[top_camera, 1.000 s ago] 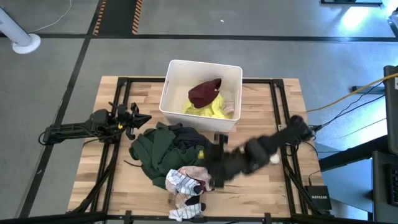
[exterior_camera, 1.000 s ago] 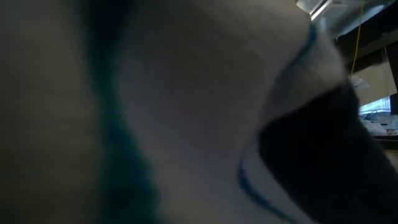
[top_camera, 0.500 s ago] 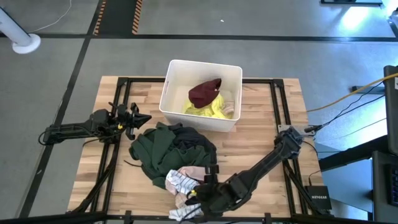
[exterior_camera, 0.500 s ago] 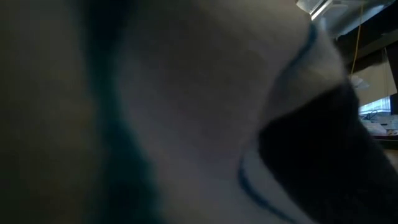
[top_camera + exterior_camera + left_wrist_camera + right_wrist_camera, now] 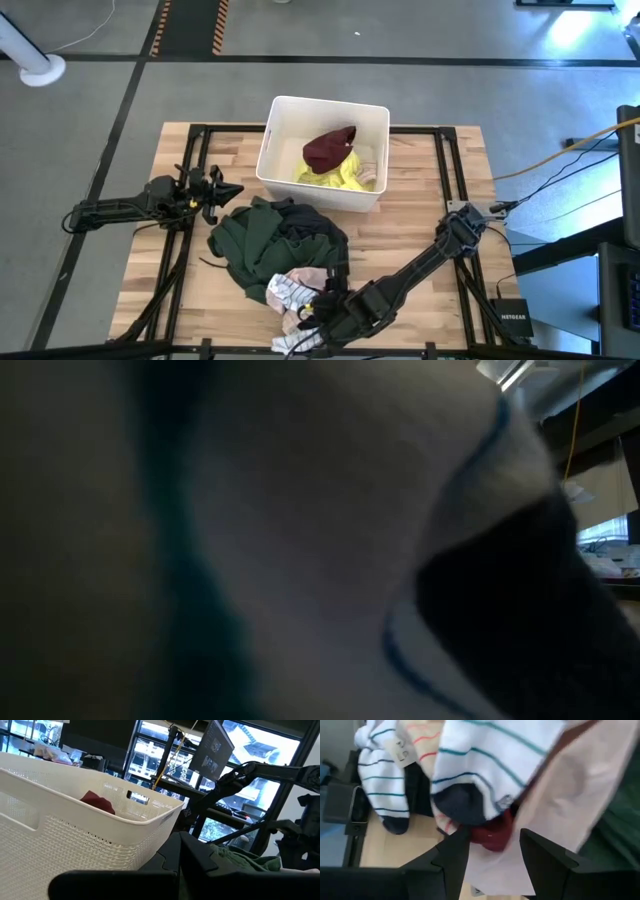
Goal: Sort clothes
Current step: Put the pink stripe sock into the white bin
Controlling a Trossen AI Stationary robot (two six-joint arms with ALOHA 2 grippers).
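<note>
My right gripper closes now to catch the red piece: both fingers reach below the dark toe on either side of that piece, at its depth.
A pile of dark green and black clothes lies mid-table. Pale pink cloth and white striped socks lie at its near side. One more striped sock lies against the other socks. A maroon garment and a neon yellow top lie in the white bin. My right gripper is open, low over the socks, one finger on either side of a small red piece under a sock's dark toe. My left gripper is shut and empty at the table's left. My right gripper comes at the socks from above, its open fingers standing on either side of the red piece below the sock's dark toe. I cannot tell whether they touch the cloth.
The bin stands at the table's far middle. A sock's cloth lies right against the low camera and blocks that view. Bare wood shows to the right of the pile.
My right gripper has swung from the dark pile's right side toward the near edge, coming down over the socks and pink cloth. The clothes have kept their places.
</note>
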